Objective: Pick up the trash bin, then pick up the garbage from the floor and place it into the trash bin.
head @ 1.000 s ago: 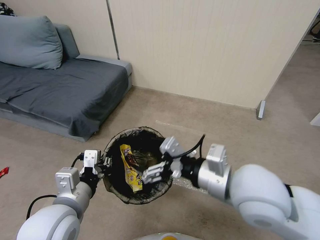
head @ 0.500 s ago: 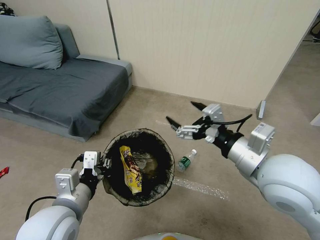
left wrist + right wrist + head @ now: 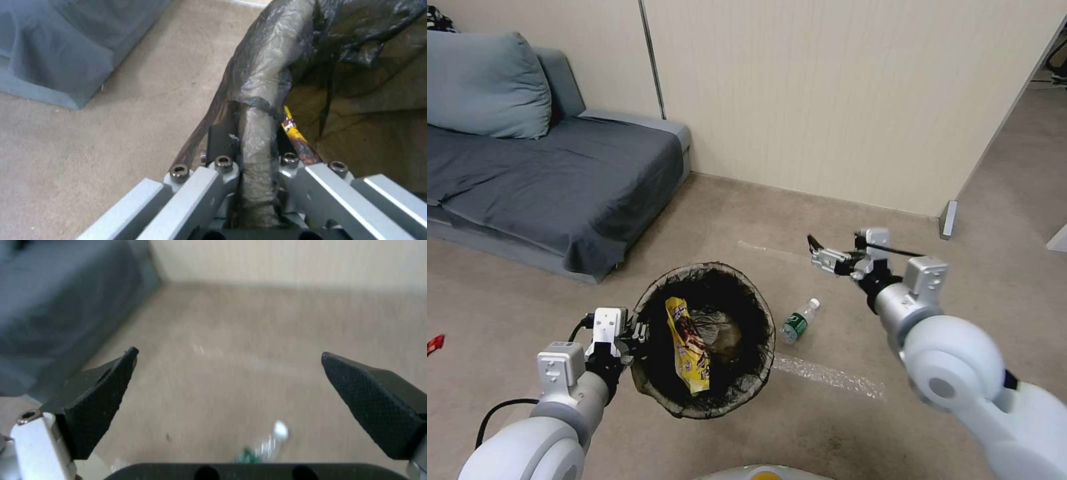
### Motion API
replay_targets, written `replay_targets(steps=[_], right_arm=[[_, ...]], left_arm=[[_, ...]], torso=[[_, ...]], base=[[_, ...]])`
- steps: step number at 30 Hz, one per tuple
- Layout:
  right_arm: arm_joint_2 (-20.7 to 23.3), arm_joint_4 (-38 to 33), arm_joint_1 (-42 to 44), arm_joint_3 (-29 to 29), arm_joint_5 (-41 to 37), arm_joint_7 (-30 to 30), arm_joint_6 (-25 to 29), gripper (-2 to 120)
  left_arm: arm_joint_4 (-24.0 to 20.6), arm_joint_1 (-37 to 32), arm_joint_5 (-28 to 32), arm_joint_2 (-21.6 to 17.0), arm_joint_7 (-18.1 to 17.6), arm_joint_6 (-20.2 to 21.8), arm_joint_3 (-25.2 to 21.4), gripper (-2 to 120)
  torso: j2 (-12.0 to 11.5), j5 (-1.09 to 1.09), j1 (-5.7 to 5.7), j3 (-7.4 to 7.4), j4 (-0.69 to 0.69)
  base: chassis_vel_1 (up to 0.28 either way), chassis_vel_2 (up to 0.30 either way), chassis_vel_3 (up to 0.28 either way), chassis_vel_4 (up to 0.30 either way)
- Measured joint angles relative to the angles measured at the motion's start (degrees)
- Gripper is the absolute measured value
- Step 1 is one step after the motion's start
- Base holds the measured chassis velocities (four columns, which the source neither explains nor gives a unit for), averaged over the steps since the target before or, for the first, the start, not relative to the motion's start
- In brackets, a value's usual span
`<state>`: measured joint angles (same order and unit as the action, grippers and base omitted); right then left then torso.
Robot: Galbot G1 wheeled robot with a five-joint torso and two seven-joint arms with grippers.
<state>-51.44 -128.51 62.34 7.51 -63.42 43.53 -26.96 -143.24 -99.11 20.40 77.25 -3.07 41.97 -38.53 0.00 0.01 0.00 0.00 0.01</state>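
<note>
My right gripper grabs the clear bottle by its green label [image 3: 797, 322] next, to put this garbage into the trash bin.
The trash bin [image 3: 647, 390], round and lined with a dark bag, hangs just off the floor with my left gripper [image 3: 630, 333] shut on its left rim. In the left wrist view the bag-covered rim [image 3: 262, 83] runs between that gripper's [image 3: 251, 140] jaws. A yellow snack wrapper [image 3: 688, 347] leans inside the bin, its edge [image 3: 291, 125] close to the fingers. A clear bottle with a green label [image 3: 797, 322] lies on the floor right of the bin. My right gripper [image 3: 820, 252] hovers open above the floor beyond the bottle [image 3: 267, 446], its [image 3: 229, 355] jaws spread wide and empty.
A grey sofa [image 3: 560, 173] stands at the left against the beige wall [image 3: 827, 100]. A small red wrapper [image 3: 434, 343] lies at the far left edge of the floor. A strip of clear film [image 3: 827, 377] lies near the bin. Open carpet stretches to the right.
My right gripper has lifted out of the bin, leaving the yellow wrapper inside, and swung up and right over the floor past the bottle. The left gripper still holds the bin.
</note>
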Motion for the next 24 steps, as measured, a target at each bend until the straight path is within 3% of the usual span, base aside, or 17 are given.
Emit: replay_targets(steps=[4, 13, 18, 24], right_arm=[[-1.8, 3.3, -0.4, -0.6, -7.8, 4.6, -0.8, 100], [-7.1, 16.4, -0.6, -2.0, -9.7, 5.0, -0.5, 100], [-9.8, 20.1, -1.6, -2.9, -11.3, 5.7, -0.5, 100], [-16.0, 27.2, -4.1, -5.1, -12.2, 8.1, 0.8, 100]], left_arm=[[0.0, 0.0, 0.0, 0.0, 0.0, 0.0, 0.1, 1], [0.0, 0.0, 0.0, -0.2, 0.0, -0.1, 0.1, 1], [0.0, 0.0, 0.0, -0.2, 0.0, -0.1, 0.1, 1], [0.0, 0.0, -0.1, -0.4, 0.3, -0.3, -0.2, 1]], torso=[[0.0, -0.01, 0.00, 0.00, -0.02], [0.0, 0.00, 0.00, 0.00, -0.02], [0.0, -0.02, 0.00, 0.00, -0.01], [0.0, -0.02, 0.00, 0.00, 0.00]], base=[[0.000, 0.000, 0.000, 0.000], [0.000, 0.000, 0.000, 0.000], [0.000, 0.000, 0.000, 0.000], [0.000, 0.000, 0.000, 0.000]])
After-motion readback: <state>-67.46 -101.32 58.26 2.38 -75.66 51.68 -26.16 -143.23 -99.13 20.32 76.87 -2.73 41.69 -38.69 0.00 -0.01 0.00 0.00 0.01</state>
